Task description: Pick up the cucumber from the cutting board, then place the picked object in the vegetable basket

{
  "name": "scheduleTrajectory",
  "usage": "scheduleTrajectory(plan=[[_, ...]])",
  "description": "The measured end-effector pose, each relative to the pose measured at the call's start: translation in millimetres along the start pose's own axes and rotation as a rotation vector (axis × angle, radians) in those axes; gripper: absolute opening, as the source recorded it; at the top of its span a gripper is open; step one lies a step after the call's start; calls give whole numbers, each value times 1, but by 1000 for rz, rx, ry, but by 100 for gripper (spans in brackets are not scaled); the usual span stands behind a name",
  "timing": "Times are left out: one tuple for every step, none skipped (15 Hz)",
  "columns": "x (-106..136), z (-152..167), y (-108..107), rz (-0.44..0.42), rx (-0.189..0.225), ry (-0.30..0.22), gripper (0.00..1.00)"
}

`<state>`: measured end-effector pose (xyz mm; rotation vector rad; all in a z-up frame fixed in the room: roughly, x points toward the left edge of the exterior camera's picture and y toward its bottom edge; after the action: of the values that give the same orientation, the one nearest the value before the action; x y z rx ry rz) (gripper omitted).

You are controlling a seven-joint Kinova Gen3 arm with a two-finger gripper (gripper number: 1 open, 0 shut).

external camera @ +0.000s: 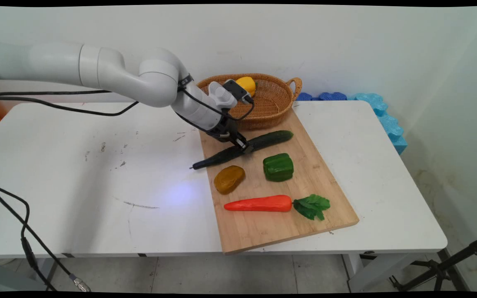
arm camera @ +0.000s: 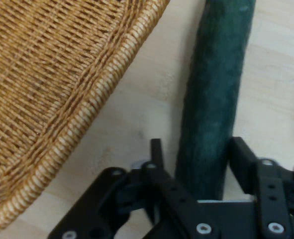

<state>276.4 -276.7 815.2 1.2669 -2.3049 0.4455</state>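
Note:
The gripper grips the cucumber by its middle [external camera: 249, 147] next, to move the long dark green cucumber into the wicker basket [external camera: 269, 104].
A long dark green cucumber [external camera: 269, 140] [arm camera: 216, 74] lies slantwise on the wooden cutting board [external camera: 304, 194], its thin end reaching past the board's left edge. My gripper [external camera: 246, 148] [arm camera: 199, 149] is down over the cucumber's middle and stands open, with one finger on each side. In the hand view the right finger [arm camera: 241, 154] is against the cucumber, while a narrow strip of board shows between it and the left finger [arm camera: 156, 149]. The cucumber rests on the board.
A wicker basket [external camera: 271, 107] [arm camera: 52, 89] holding a yellow pepper [external camera: 246, 85] stands just behind the gripper. A green pepper [external camera: 278, 167], a brown potato [external camera: 229, 179] and a carrot [external camera: 259, 204] lie nearer on the board. Blue foam [external camera: 383, 116] lines the far right edge.

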Motion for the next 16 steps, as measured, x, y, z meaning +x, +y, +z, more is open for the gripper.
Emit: scheduleTrajectory(plan=[[0,1,0,5,1,-3,0],[0,2,1,10,2,-6,0],[0,3,2,18,1,-9,0],[0,3,3,25,0,-10,0],[0,3,3,30,-1,-11,0],[1,3,4,37,-3,-11,0],[2,2,5,44,-5,-11,0],[3,2,6,52,-7,-9,0],[4,0,7,60,-9,-6,0],[7,-1,8,68,-12,-1,0],[10,-4,9,77,-14,6,0],[13,-7,10,85,-16,12,0],[15,-9,10,90,-18,16,0],[18,-12,11,99,-19,22,0],[20,-15,10,103,-20,26,0],[23,-19,10,113,-22,33,0]])
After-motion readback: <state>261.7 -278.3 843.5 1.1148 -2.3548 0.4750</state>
